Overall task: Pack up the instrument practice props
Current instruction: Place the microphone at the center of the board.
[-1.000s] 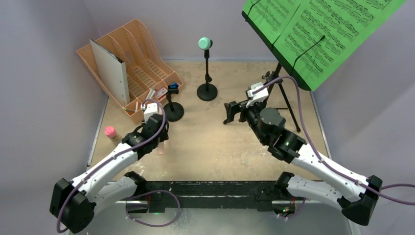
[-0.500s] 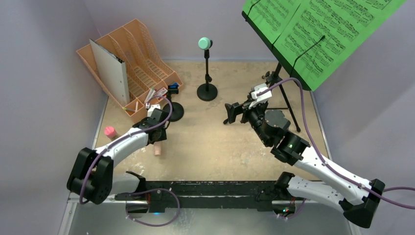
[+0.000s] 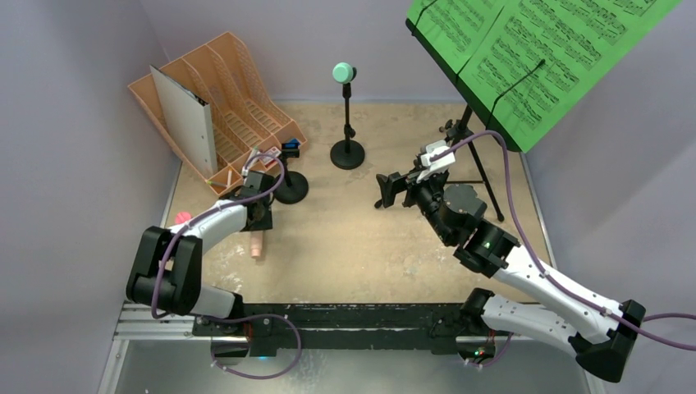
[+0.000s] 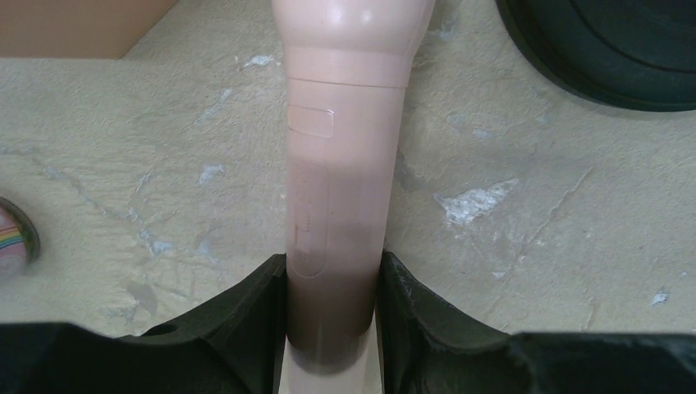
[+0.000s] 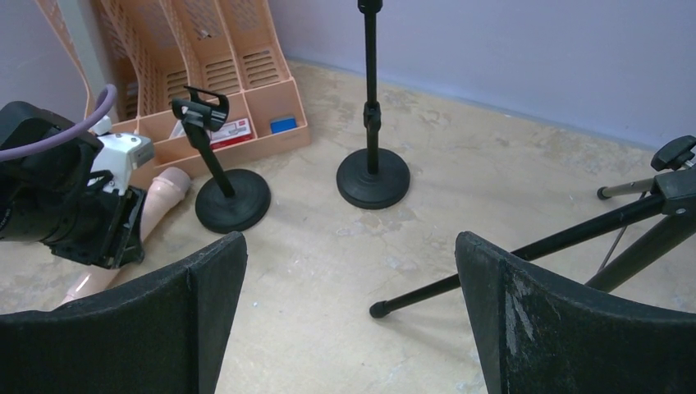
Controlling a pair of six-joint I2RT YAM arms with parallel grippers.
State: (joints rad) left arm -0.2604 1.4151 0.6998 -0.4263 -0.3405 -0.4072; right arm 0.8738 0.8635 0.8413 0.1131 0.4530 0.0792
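The microphone is low over the flat table and would rest beside the short clip pole (image 3: 289, 182), so my left gripper should open now.
My left gripper (image 3: 258, 215) (image 4: 332, 271) is shut on the handle of the pale pink toy microphone (image 4: 345, 123) (image 5: 160, 197). The microphone lies low over the table, its head pointing toward the rack. Close beside it stands a short black clip pole (image 3: 289, 182) (image 5: 215, 156) with an empty clip. A teal microphone (image 3: 344, 73) sits on the taller pole (image 3: 347, 152) (image 5: 372, 107). Green sheet-music pages (image 3: 533, 49) rest on the black tripod stand (image 3: 476, 160) at the back right. My right gripper (image 3: 386, 190) (image 5: 353, 312) hovers open and empty, facing the poles.
The orange slotted rack (image 3: 238, 90) with a grey binder (image 3: 187, 119) fills the back left corner. A small pink item (image 3: 182, 218) lies by the left table edge, partly behind my left arm. A tripod leg (image 5: 509, 254) stretches across the floor near my right gripper.
My left gripper has lowered the pink microphone close to the table, while that arm's elbow moved forward and inward. The right arm shifted slightly, then held still.
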